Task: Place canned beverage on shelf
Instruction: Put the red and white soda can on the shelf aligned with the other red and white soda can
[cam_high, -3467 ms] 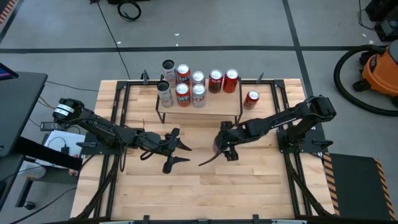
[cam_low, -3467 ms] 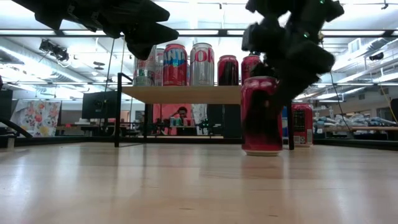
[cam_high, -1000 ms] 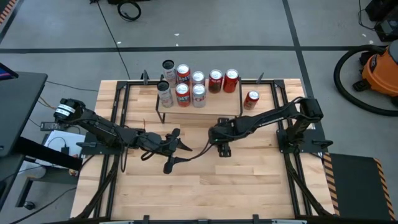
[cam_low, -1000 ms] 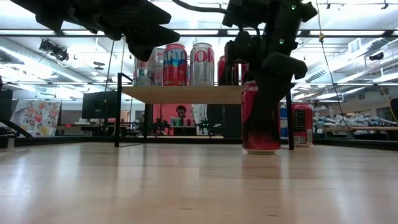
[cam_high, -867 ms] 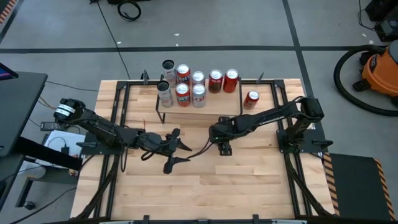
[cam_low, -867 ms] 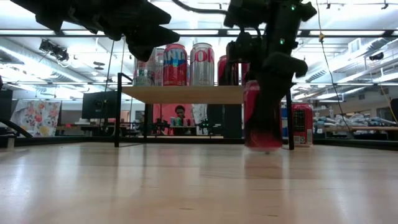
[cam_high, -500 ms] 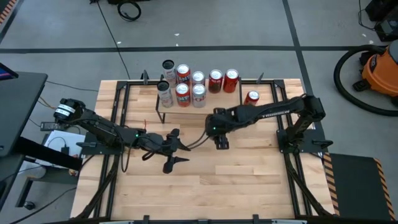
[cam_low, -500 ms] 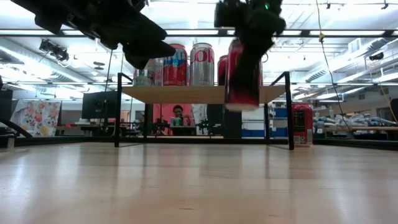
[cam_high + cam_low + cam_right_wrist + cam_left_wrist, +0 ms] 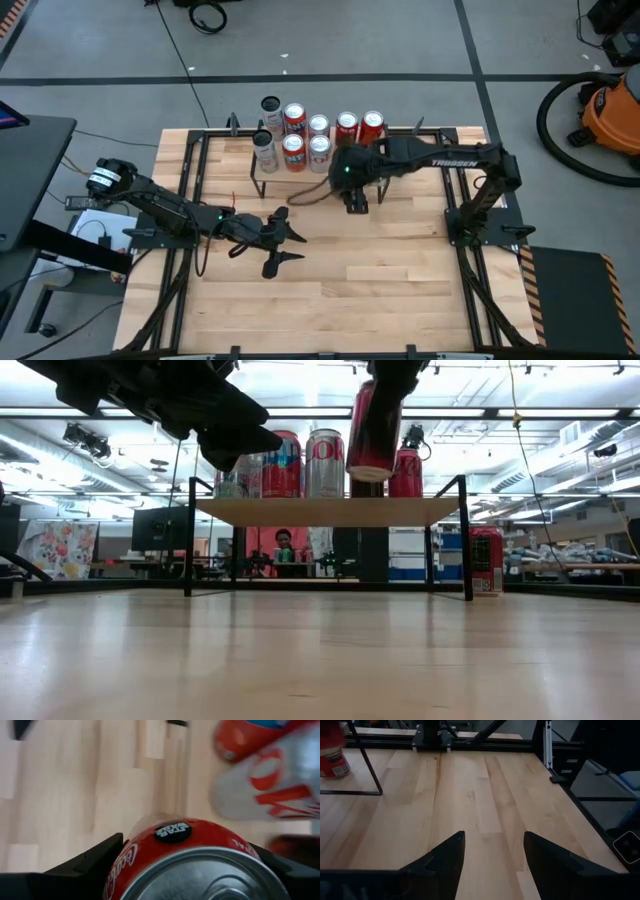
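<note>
The red can is hanging tilted above the shelf's front edge (image 9: 300, 181). It would drop if I opened my right gripper now, so I should first move it about 7 cm farther in over the shelf and lower it about 1 cm.
My right gripper (image 9: 347, 178) is shut on a red can (image 9: 372, 430) and holds it above the shelf (image 9: 290, 183), a light-wood board on thin black legs (image 9: 320, 511). In the high view the gripper hides the can. Several cans (image 9: 305, 135) stand on the board's far and left parts. My left gripper (image 9: 283, 245) is open and empty over the table's middle, nearer than the shelf; its fingers show in the left wrist view (image 9: 495, 845). My right gripper pinches the red can between its two fingers (image 9: 92, 862), one on each side of the can's wall (image 9: 131, 854) near its top end. The fingers come from above. The can hangs below them, slightly tilted, its bottom (image 9: 366, 475) clear of the shelf board.
A red can (image 9: 487, 560) stands on the table right of the shelf; it also shows in the left wrist view (image 9: 332, 752). A silver-and-red can (image 9: 270, 790) stands close to the held one. Black frame rails (image 9: 185, 190) run along the table's sides.
My right gripper has lifted the red can off the table, risen above the height of the shelf board and gone toward the table's far edge and a little left, over the shelf. The can, upright before, now hangs slightly tilted.
</note>
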Available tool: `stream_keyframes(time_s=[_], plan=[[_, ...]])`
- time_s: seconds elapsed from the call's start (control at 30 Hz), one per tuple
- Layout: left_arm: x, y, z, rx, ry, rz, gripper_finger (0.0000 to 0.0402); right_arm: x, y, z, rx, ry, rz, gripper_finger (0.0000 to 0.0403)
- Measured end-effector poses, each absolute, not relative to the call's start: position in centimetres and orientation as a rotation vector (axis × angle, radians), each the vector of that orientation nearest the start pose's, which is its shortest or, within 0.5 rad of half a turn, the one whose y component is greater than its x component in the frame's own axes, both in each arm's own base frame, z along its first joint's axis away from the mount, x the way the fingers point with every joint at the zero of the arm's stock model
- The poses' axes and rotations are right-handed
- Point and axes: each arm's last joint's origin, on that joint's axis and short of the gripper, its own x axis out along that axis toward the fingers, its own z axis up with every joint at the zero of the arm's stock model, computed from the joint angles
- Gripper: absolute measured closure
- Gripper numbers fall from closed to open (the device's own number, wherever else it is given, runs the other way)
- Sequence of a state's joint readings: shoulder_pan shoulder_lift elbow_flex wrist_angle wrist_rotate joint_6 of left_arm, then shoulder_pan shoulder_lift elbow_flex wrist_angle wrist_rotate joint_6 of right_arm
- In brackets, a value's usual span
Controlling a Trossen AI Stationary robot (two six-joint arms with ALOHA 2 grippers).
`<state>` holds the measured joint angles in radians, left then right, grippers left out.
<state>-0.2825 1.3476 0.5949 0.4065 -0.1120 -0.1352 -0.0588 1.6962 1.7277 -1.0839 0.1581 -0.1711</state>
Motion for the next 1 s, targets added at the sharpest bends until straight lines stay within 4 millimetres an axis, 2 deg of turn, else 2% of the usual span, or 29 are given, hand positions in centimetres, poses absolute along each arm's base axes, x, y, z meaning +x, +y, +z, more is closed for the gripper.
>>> stream_keyframes(time_s=[0.2,0.47,0.83,1.0], plan=[[26.2,-7.3,20.5,-0.066,0.35,-0.145,0.0189,33.8,-5.9,34.9,-0.191,1.094,-0.157,0.0082],[26.2,-7.3,20.5,-0.059,0.346,-0.147,0.0189,33.5,-8.7,34.7,-0.147,1.092,-0.154,0.0082],[26.3,-7.3,20.5,-0.059,0.342,-0.147,0.0189,34.2,-9.3,34.3,-0.171,1.07,-0.16,0.0066],[26.2,-7.4,20.5,-0.059,0.342,-0.15,0.0189,35.0,-9.6,33.5,-0.178,1.079,-0.165,0.0048]])
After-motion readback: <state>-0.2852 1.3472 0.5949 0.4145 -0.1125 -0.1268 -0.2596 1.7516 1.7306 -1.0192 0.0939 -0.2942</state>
